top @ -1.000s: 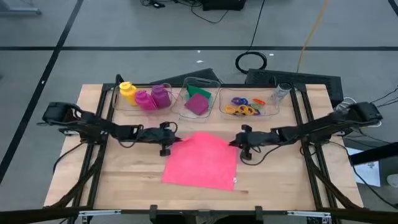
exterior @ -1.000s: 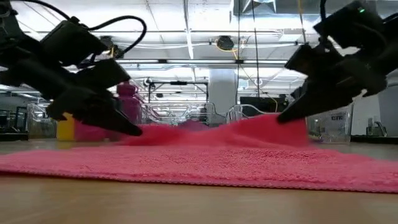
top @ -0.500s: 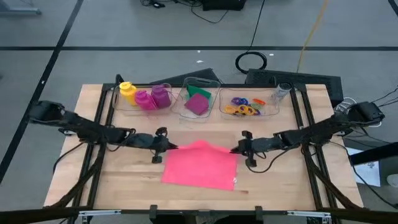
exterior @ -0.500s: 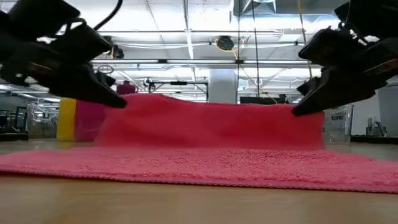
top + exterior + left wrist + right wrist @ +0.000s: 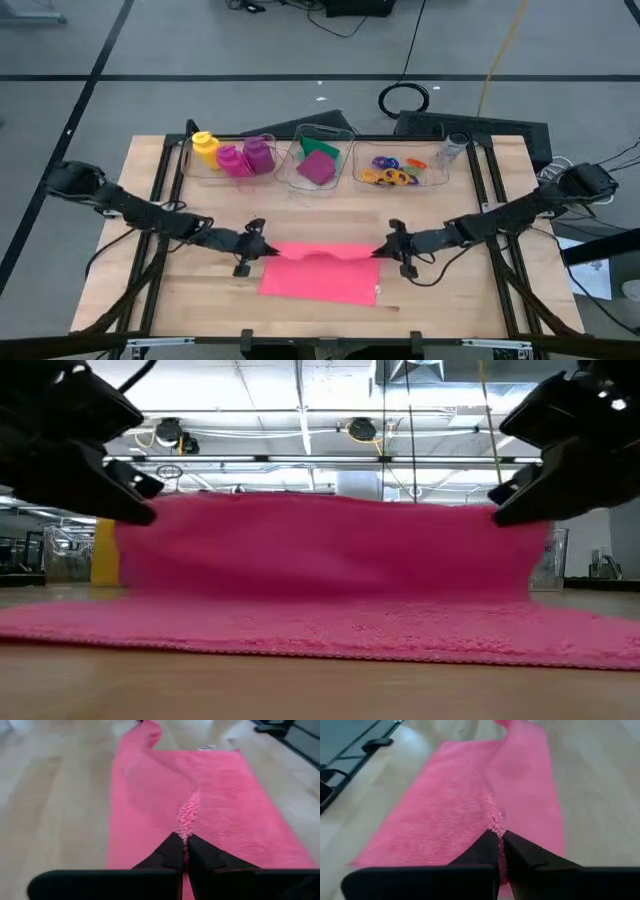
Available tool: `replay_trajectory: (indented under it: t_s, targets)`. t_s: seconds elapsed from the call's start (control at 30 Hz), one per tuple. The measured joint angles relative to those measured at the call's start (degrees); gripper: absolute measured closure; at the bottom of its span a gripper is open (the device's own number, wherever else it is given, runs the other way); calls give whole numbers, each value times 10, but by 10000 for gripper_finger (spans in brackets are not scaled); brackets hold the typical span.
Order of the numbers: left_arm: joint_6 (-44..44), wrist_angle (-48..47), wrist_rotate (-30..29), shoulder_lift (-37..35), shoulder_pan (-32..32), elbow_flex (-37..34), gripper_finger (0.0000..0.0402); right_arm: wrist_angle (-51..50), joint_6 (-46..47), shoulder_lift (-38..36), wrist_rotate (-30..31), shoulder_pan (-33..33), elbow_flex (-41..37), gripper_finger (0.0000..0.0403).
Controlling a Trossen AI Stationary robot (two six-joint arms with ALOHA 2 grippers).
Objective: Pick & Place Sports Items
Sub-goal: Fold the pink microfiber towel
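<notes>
I need to keep holding the pink cloth with my right gripper and should move it about 9 cm toward the cloth's near edge (image 5: 318,299) and about 2 cm down before letting go. Flat cloth is still between my fingers and that near edge.
A pink cloth (image 5: 322,272) lies on the wooden table toward its near edge. Its near part rests flat (image 5: 320,630), and its far edge is raised like a curtain (image 5: 330,545) between my two grippers. My left gripper (image 5: 268,250) is shut on the cloth's far left corner. My right gripper (image 5: 380,250) is shut on its far right corner. In the low view the left gripper (image 5: 140,510) and the right gripper (image 5: 505,515) stand at the same height above the table. My left gripper pinches the cloth's far left corner (image 5: 187,820) between its two fingers, coming level from the table's left. The corner is lifted clear, and the cloth hangs below it down to the part that lies on the table. My right gripper pinches the cloth's far right corner (image 5: 495,822) between its two fingers, coming level from the table's right. The corner is lifted clear, and the edge between the two grippers (image 5: 330,500) runs nearly straight.
Three clear bins stand along the far edge. The left bin (image 5: 232,155) holds yellow, magenta and purple bottles, the middle bin (image 5: 318,160) holds green and magenta cloths, and the right bin (image 5: 397,170) holds coloured rings. Bare wood lies between the bins and the cloth.
Both grippers have gone up and toward the table's near edge, staying shut on the cloth's far corners. The far edge has risen from the table and come over the near part, which has stayed where it was. The cloth's outline from above has shortened.
</notes>
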Motion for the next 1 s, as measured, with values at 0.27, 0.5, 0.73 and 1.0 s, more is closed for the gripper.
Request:
replay_trajectory:
  t_s: [0.27,0.5,0.73,1.0]
  targets:
    - [-19,10,0,0,-38,0,401,39,20,20,2,33,0,403]
    - [-26,22,2,0,-62,0,401,64,39,78,1,50,23,403]
    - [-33,23,3,9,-71,0,401,47,31,111,1,76,71,403]
    - [-54,19,15,9,-74,0,401,46,31,137,-1,87,87,403]
